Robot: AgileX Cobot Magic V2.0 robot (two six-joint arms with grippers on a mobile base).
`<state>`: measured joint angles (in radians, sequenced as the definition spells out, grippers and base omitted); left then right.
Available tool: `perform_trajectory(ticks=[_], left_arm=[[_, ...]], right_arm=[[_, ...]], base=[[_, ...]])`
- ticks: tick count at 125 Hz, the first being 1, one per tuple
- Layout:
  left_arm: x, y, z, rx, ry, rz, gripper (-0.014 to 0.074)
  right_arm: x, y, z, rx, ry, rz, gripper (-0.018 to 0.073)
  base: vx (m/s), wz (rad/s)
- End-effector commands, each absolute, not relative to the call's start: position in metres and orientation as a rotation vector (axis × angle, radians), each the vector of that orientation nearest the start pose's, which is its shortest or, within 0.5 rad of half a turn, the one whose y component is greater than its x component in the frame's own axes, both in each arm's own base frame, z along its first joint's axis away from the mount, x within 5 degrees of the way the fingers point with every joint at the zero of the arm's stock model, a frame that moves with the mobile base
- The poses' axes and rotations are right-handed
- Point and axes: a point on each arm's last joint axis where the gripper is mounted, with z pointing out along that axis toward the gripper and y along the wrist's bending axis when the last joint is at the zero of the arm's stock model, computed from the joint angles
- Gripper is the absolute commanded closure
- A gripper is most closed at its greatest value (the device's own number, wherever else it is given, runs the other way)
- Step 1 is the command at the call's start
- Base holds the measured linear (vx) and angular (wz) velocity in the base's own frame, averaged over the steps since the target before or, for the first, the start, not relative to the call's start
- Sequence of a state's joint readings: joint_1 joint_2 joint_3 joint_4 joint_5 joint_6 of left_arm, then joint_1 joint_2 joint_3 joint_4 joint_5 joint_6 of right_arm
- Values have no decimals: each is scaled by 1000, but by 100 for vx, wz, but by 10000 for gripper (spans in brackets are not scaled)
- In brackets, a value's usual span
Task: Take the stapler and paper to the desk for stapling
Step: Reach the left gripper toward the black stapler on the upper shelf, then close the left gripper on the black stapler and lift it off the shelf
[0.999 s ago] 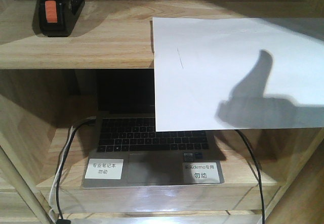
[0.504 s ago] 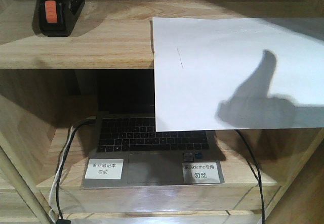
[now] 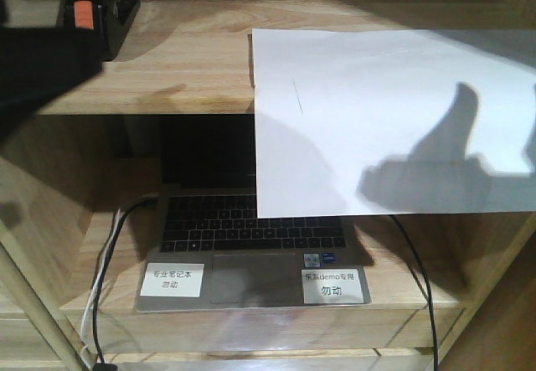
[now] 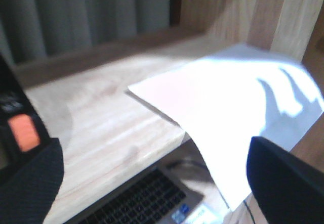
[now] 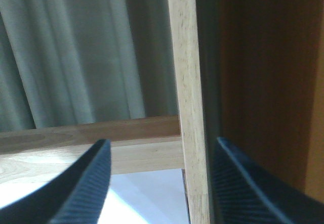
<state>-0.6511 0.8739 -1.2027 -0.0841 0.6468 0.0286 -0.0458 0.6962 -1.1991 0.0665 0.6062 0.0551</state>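
My left gripper is going to grab the black stapler by its body (image 3: 102, 15) next and bring it to the desk for stapling.
The black stapler (image 3: 92, 7) with its orange patch lies at the left of the upper shelf. A dark arm partly covers it in the front view. In the left wrist view the stapler (image 4: 17, 128) is at the left edge, beside my open left gripper (image 4: 154, 150), which holds nothing. The white paper (image 3: 385, 120) lies on the same shelf to the right, its front half hanging over the edge. My right gripper (image 5: 162, 142) is open and empty above the paper's (image 5: 152, 198) far right corner, with a wooden post between its fingers' lines. The desk is out of view.
An open laptop (image 3: 251, 245) with two white labels sits on the lower shelf under the paper, with cables at both sides. A wooden upright (image 5: 187, 107) bounds the shelf on the right. Grey curtains (image 4: 91, 11) hang behind the shelf.
A dark arm has come into the front view at upper left and now covers part of the stapler. The gripper's shadow on the paper has slid to the right.
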Motion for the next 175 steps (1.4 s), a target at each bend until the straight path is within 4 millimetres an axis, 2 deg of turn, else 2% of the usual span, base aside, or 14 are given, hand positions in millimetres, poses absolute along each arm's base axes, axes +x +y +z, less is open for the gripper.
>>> perform_trajectory(ticks=[1,28,63,105,138,157,175], left_arm=[[126,-103,476,555,1646,-563,-99],[141,-109,476,551,1651,-496,-99],[180,-116,519,368,1745,-351,-99],[233,-131,544,228,1855,-220,-86],[269,-126,536,123,1978,-168,-83],[290,-124,518,79,2081,-207,-83],[300,-124,505,77,2154,-168,-78]], right_arm=[[93,-2,503,87,1491,69,167],[93,-2,503,87,1491,69,181],[93,-1,503,87,1491,70,181],[93,-1,503,88,1491,70,181],[93,-1,503,88,1491,70,181],[93,-1,503,88,1491,70,181],[93,-1,503,88,1491,70,181]], base=[[0,0],[0,0],[0,0],[0,0],[0,0],[0,0],[0,0]])
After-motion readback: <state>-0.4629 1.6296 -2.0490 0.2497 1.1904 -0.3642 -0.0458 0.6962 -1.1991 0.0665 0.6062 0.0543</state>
